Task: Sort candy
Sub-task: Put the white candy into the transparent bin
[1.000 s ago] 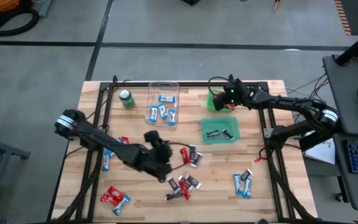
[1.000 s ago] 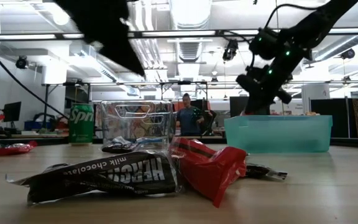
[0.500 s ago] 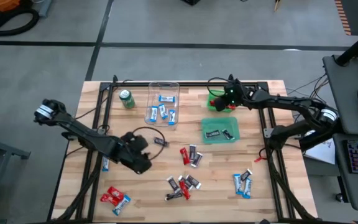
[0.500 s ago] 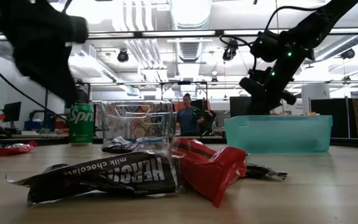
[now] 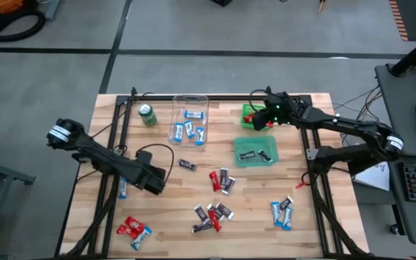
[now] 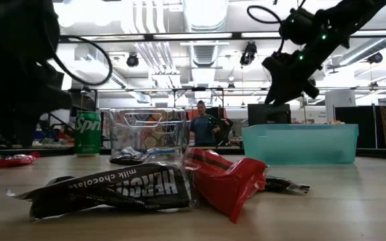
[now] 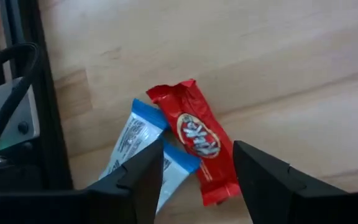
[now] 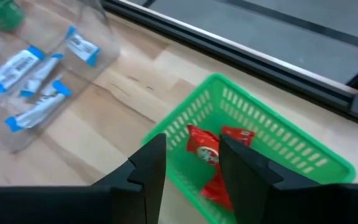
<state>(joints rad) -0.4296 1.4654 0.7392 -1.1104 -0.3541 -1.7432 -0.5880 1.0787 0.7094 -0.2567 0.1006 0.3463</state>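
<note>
The left gripper grabs the blue-and-white candy by its white middle (image 7: 170, 179) next, to sort the candy into the clear bin.
My left gripper (image 5: 152, 179) (image 7: 197, 163) hovers open over the table's left part. Just beneath its fingers a red candy (image 7: 197, 134) lies on the wood against a blue-and-white candy (image 7: 138, 146). My right gripper (image 5: 268, 110) (image 8: 191, 149) hangs open and empty above the green basket (image 8: 272, 134) near the far edge, where red candies (image 8: 207, 146) rest on the basket's floor. More candy lies scattered mid-table (image 5: 219, 180), toward the near edge (image 5: 211, 215), at the near right (image 5: 282, 213) and near left (image 5: 133, 229).
A clear bin (image 5: 190, 119) holds blue-and-white candies. A teal bin (image 5: 256, 152) holds black-and-silver ones. A green soda can (image 5: 147, 114) stands at the far left. A lone black-and-silver candy (image 5: 186, 165) lies right of my left gripper. Black frame rails run along the table's left, right and far sides.
My left arm has swung from the table's middle toward its left edge and come down low over the red and blue-and-white candies. My right gripper has risen above the green basket and shifted a little toward the right.
</note>
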